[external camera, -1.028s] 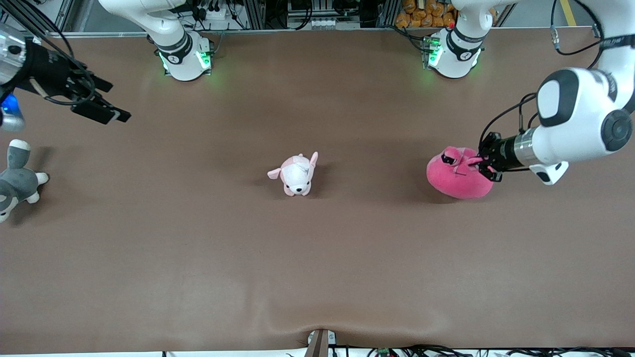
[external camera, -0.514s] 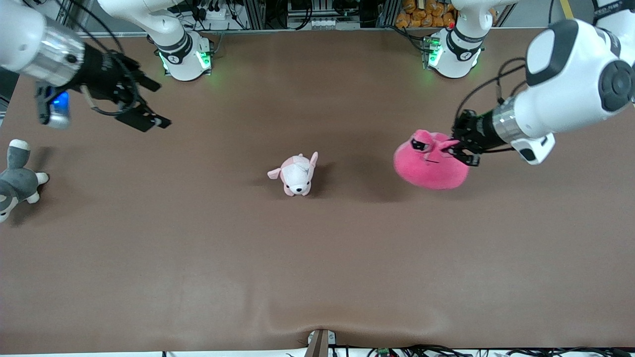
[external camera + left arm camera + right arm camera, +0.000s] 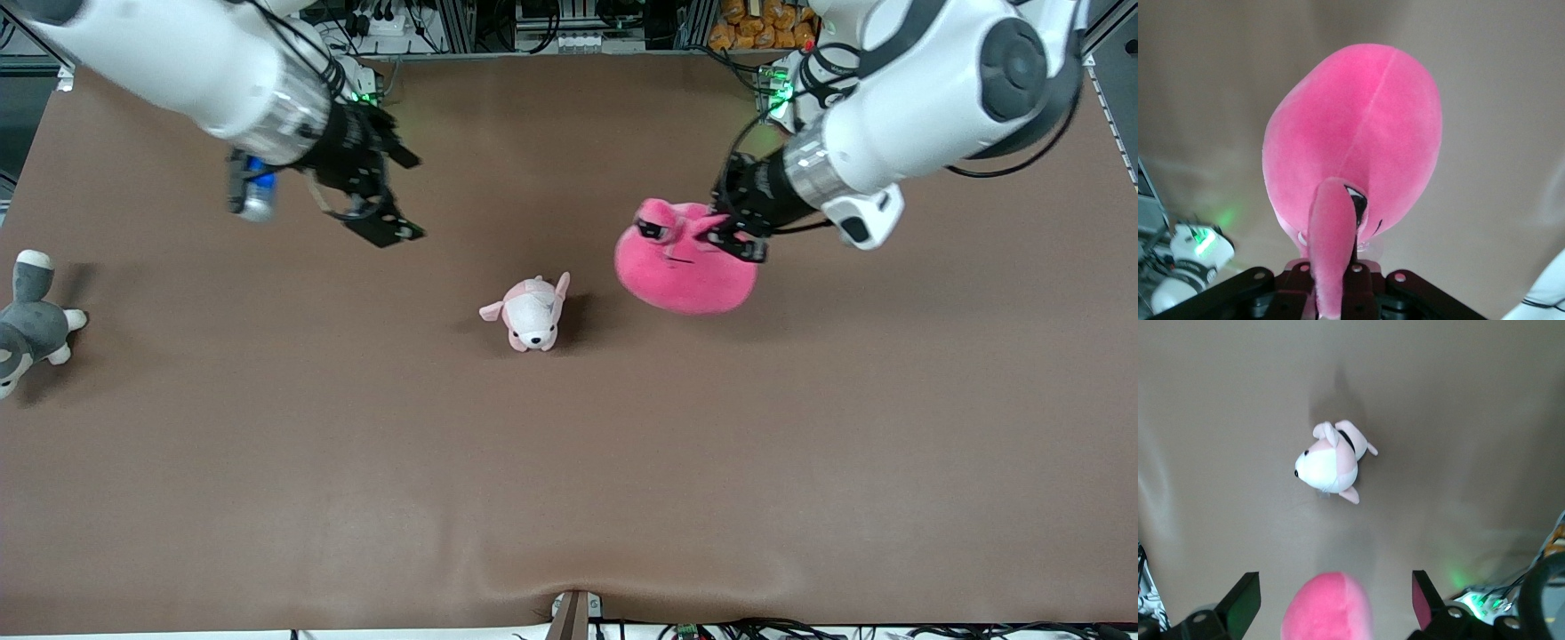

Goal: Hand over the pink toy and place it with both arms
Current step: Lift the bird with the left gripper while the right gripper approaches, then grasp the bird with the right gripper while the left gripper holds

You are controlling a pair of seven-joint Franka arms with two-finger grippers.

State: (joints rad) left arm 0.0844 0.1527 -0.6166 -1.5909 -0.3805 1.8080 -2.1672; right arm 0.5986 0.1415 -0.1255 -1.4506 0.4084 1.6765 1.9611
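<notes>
I will next take hold of the pink toy by its neck with my right gripper to take it over, and its round body [image 3: 683, 279] will stay free.
The pink toy [image 3: 685, 262], a hot-pink round plush with black half-lidded eyes, hangs in the air over the table's middle, toward the left arm's end. My left gripper [image 3: 731, 233] is shut on one of its ear flaps [image 3: 1331, 233]; the toy's round body [image 3: 1358, 133] fills the left wrist view. My right gripper [image 3: 384, 229] is open and empty in the air over the table toward the right arm's end. In the right wrist view its fingers [image 3: 1245, 600] stand wide apart and the pink toy [image 3: 1328, 608] shows between them, farther off.
A small pale pink-and-white plush dog [image 3: 531, 313] lies on the brown table [image 3: 569, 462] in the middle, beside and below the pink toy; it also shows in the right wrist view [image 3: 1331, 461]. A grey-and-white plush [image 3: 31, 320] lies at the right arm's end.
My left gripper has lifted the pink toy off the table and carried it toward the middle. My right gripper has swung in from the table's end toward the middle, still open.
</notes>
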